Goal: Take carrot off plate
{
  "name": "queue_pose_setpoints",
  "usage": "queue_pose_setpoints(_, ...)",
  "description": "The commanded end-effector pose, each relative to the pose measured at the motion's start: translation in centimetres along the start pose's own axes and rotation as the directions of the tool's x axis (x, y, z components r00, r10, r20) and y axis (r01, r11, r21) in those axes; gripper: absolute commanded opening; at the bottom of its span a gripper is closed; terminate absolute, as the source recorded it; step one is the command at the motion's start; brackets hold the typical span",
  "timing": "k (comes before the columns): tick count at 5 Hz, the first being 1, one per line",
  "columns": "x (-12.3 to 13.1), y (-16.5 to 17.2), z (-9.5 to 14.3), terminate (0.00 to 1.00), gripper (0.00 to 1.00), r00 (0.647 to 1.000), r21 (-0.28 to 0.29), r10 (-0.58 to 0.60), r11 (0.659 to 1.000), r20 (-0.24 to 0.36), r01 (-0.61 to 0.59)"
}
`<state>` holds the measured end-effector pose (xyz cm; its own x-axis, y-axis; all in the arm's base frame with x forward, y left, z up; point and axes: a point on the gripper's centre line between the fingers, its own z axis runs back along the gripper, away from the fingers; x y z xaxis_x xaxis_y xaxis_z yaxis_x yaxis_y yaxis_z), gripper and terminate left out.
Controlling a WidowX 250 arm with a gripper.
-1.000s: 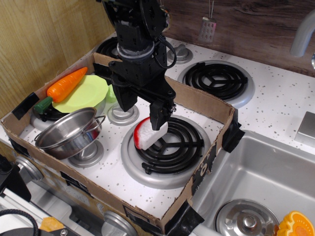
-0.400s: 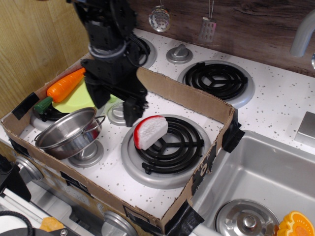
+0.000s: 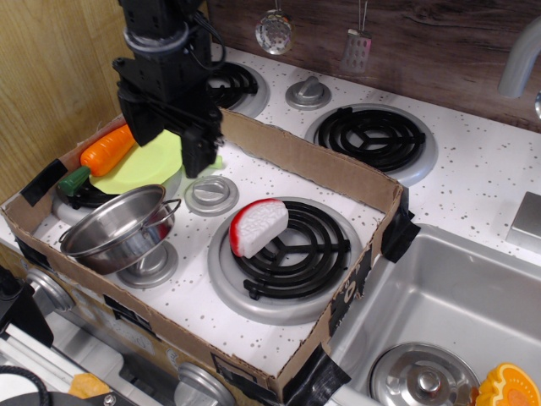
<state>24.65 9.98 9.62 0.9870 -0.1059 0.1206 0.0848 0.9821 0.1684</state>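
Observation:
I will take the carrot off the lime-green plate, and for that my gripper will next grab the carrot by its orange body.
The orange carrot with its dark green stem end lies across the left edge of the lime-green plate, inside the cardboard box at the left. My black gripper hangs open and empty above the plate's far side, by the carrot's thin end. One finger shows clearly; the other is above the carrot's upper part.
A steel pot stands just in front of the plate. A red-and-white toy piece lies on the front burner. The cardboard box wall rings the stove area. The sink is at the right.
My gripper has moved left and back, from over the burner to over the plate beside the carrot.

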Motion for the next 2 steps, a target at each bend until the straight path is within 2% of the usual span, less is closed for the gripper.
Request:
queue_pose_setpoints(1, 0.9, 4.0, -0.6, 0.0, 1.0, 0.999, 0.052, -0.013, 0.999, 0.049, 0.01)
queue_pose_setpoints(2, 0.6, 5.3, -2.0, 0.0, 1.0, 0.998, 0.072, 0.048, 0.996, 0.029, -0.05)
